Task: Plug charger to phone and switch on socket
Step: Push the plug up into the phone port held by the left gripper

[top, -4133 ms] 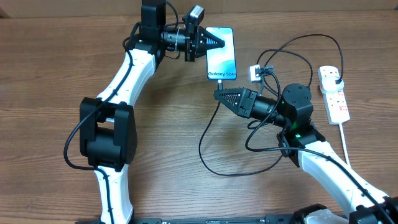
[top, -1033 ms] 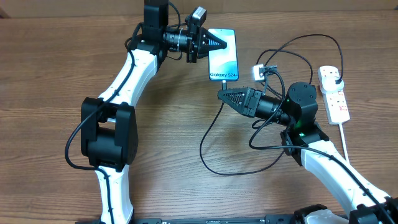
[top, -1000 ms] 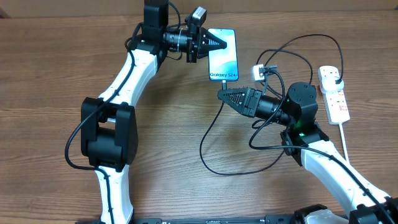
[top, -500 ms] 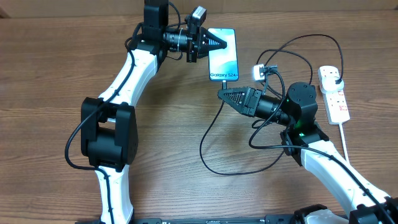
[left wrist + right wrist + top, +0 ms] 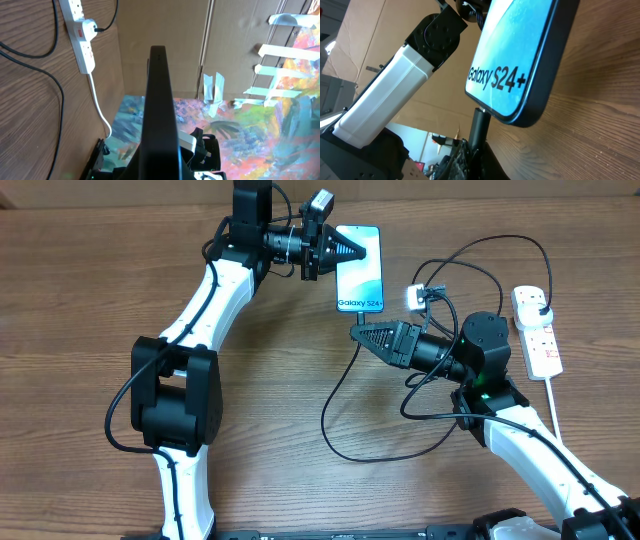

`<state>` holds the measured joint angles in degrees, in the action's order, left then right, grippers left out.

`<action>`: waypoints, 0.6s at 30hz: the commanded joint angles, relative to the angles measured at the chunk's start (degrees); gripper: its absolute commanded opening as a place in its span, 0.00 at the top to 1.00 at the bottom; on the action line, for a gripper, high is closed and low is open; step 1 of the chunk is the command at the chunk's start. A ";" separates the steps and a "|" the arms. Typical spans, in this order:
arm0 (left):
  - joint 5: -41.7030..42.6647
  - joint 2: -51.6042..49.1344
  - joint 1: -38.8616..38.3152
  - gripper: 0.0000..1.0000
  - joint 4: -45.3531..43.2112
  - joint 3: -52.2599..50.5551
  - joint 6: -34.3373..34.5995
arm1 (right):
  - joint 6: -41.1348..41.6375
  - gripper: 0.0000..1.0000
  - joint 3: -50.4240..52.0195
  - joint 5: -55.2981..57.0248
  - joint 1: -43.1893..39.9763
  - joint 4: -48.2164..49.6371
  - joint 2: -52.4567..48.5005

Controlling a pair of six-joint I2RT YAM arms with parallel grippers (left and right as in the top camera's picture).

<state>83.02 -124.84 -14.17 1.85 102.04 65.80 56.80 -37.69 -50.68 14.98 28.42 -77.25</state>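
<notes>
Only a sliver of the connector's metal shows below the phone's bottom edge (image 5: pixel 360 310) (image 5: pixel 495 115), so it is time for my right gripper to release the charger now.
The phone (image 5: pixel 360 270) shows a lit blue screen reading "Galaxy S24+" (image 5: pixel 520 55) and is held in the air over the table. My left gripper (image 5: pixel 348 248) is shut on its left side. In the left wrist view the phone's dark frame (image 5: pixel 159 100) runs edge-on between the jaws. My right gripper (image 5: pixel 353 332) is shut on the charger's black connector tip (image 5: pixel 480 122), which meets the phone's bottom edge. The thin black cable (image 5: pixel 330 405) loops across the table toward the white socket (image 5: pixel 538 340) at the right.
The small white block (image 5: pixel 412 297) with black leads between the phone and the socket is the right arm's wrist camera. The socket's thick white cord (image 5: pixel 555 405) runs toward the front edge. Cable loops lie around the right arm. In the left wrist view the socket (image 5: pixel 82 45) lies at the upper left.
Since four seconds ago the phone and both grippers have shifted slightly to the right. Over the last second nothing has visibly moved.
</notes>
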 commanded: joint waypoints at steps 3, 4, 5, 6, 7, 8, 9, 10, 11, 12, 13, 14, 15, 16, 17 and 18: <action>7.50 0.02 -2.03 0.96 0.00 0.98 -1.55 | -0.24 0.96 -0.24 4.55 -1.25 0.31 0.61; 7.50 0.02 -2.03 0.96 0.00 0.98 -1.55 | -0.24 0.96 -0.24 4.57 -1.25 0.11 0.61; 7.50 0.02 -2.01 0.96 0.00 0.98 -1.55 | -0.24 0.96 -0.24 4.55 -1.25 -0.11 0.61; 7.50 0.02 -1.99 0.96 -0.02 0.98 -1.55 | -0.24 0.96 -0.24 4.52 -1.25 -0.15 0.61; 7.48 0.02 -1.99 0.96 -0.02 0.98 -1.55 | -0.26 0.96 -0.24 4.48 -1.25 -0.31 0.61; 7.45 0.02 -1.92 0.96 0.00 0.98 -1.55 | -0.26 0.96 -0.24 4.33 -1.25 -0.31 0.61; 7.43 0.02 -1.88 0.96 -0.02 0.98 -1.55 | -0.26 0.96 -0.24 4.11 -1.25 -0.28 0.61; 7.41 0.02 -1.81 0.96 -0.02 0.98 -1.57 | -0.24 0.96 -0.24 3.93 -1.25 -0.33 0.61; 7.39 0.02 -1.68 0.96 -0.02 0.98 -1.57 | -0.24 0.96 -0.24 3.63 -1.25 -0.33 0.61; 7.26 0.02 -1.57 0.96 -0.02 0.98 -1.57 | -0.24 0.96 -0.24 3.39 -1.25 -0.37 0.61; 7.19 0.02 -1.49 0.96 -0.02 0.98 -1.57 | -0.24 0.94 -0.24 3.13 -1.25 -0.48 0.61; 6.97 0.02 -1.36 0.96 -0.02 0.98 -1.57 | -0.24 0.90 -0.24 2.62 -1.25 -0.50 0.61; 6.84 0.02 -1.18 0.96 -0.02 0.98 -1.57 | -0.24 0.85 -0.24 2.32 -1.25 -0.52 0.61; 6.84 0.02 -1.09 0.96 -0.04 0.98 -1.57 | -0.24 0.83 -0.24 2.05 -1.25 -0.52 0.61; 6.78 0.02 -1.03 0.96 -0.04 0.98 -1.57 | -0.24 0.79 -0.24 1.53 -1.25 -0.52 0.61; 6.75 0.02 -0.92 0.96 -0.04 0.98 -1.57 | -0.24 0.78 -0.24 1.31 -1.25 -0.57 0.61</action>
<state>84.14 -124.84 -14.28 1.87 102.04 65.39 56.66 -37.69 -51.00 14.98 27.40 -77.25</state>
